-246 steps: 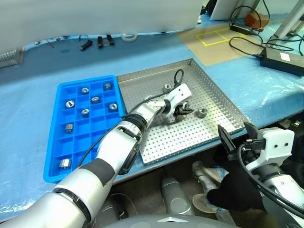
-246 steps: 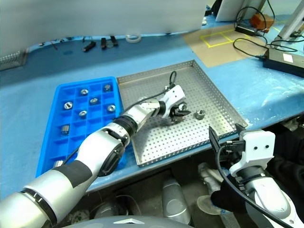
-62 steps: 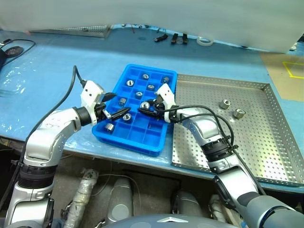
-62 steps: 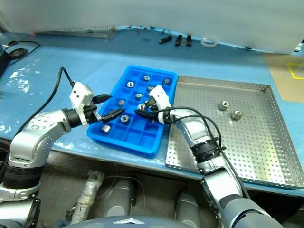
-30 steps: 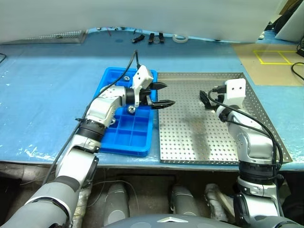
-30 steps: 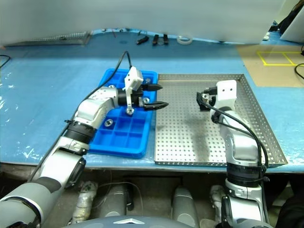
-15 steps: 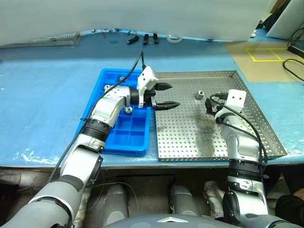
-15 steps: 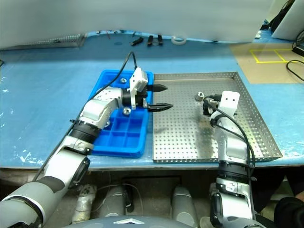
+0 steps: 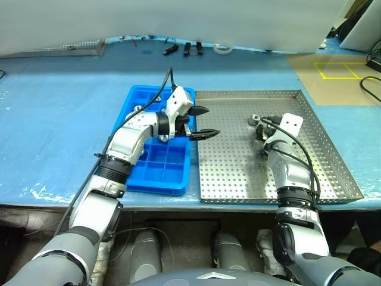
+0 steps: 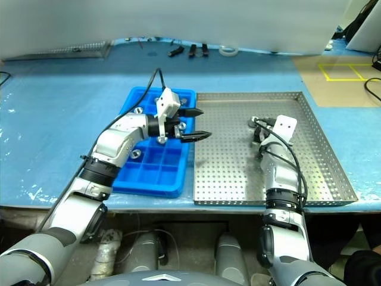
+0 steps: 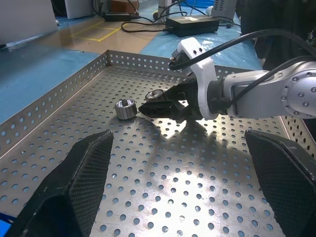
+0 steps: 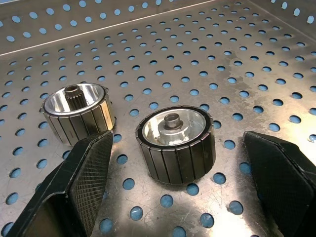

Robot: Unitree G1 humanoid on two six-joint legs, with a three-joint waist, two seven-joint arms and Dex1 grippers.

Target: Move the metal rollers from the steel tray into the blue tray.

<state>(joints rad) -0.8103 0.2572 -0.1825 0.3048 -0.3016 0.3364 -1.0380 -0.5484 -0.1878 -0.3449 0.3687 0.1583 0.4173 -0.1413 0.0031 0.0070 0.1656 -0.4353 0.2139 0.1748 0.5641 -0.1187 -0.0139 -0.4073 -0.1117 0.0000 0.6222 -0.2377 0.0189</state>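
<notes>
My right gripper should close on the nearer roller (image 12: 176, 145) now. Its fingers are low on both sides of that roller, on the perforated bottom of the steel tray.
The steel tray (image 9: 238, 173) lies on the right and the blue tray (image 9: 156, 174) sits against its left side. Two metal rollers (image 12: 174, 143) (image 12: 79, 112) stand side by side on the steel tray's perforated floor near its far end. My right gripper (image 9: 260, 127) is low over the tray and open, its fingers (image 12: 84, 182) on either side of the nearer roller without touching it. My left gripper (image 9: 202, 121) hovers open and empty above the seam between the two trays. Another roller (image 9: 162, 138) rests in a blue tray compartment, and my left arm hides others.
Black tools (image 9: 178, 47) and a white tape roll (image 9: 223, 47) lie at the back of the blue-covered table. A perforated metal sheet (image 9: 59, 47) sits at the back left, and a brown board with yellow tape (image 9: 333, 68) at the back right.
My right gripper has come down and forward onto the two rollers. The left gripper has risen, moved to a new place and stayed open. The whole view has shifted a little.
</notes>
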